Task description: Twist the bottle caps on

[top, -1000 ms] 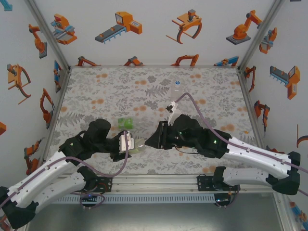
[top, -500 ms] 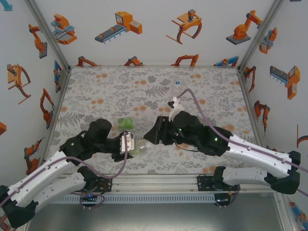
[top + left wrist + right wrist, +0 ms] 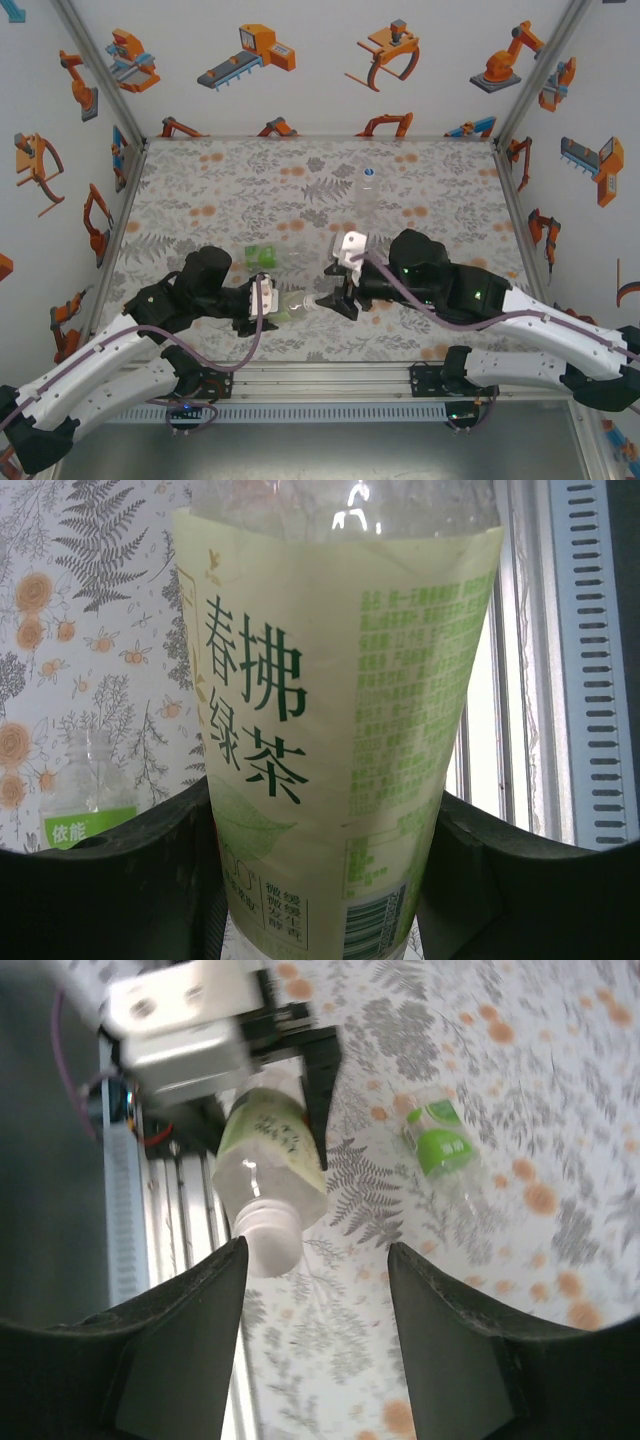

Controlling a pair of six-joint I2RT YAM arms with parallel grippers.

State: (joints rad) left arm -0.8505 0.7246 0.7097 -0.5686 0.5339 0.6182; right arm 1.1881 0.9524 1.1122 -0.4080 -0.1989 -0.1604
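My right gripper is going to grab the white bottle cap by its rim (image 3: 317,299) (image 3: 271,1241) next, facing the bottle's opening end-on, so it can screw the cap on.
My left gripper (image 3: 267,300) is shut on the bottle with the pale yellow-green label (image 3: 292,305), holding it level above the table, neck pointing right. In the left wrist view that bottle (image 3: 340,730) sits clamped between both fingers (image 3: 100,880). A white bottle cap (image 3: 272,1238) sits on its neck. My right gripper (image 3: 318,1250) stands open just off the cap, nothing between its fingers (image 3: 470,1340). In the top view the right gripper (image 3: 338,300) faces the bottle's mouth. A green-labelled bottle (image 3: 262,256) lies on the table, and the unlabelled bottle (image 3: 368,190) stands upright further back.
The flowered table mat (image 3: 450,200) spreads behind and to the right. A metal rail (image 3: 330,380) runs along the near edge under both arms. Frame posts (image 3: 520,80) and printed walls close in the sides and back.
My right gripper has opened and drawn back to the right off the bottle's neck, leaving the cap on it. The left gripper and its bottle have stayed put.
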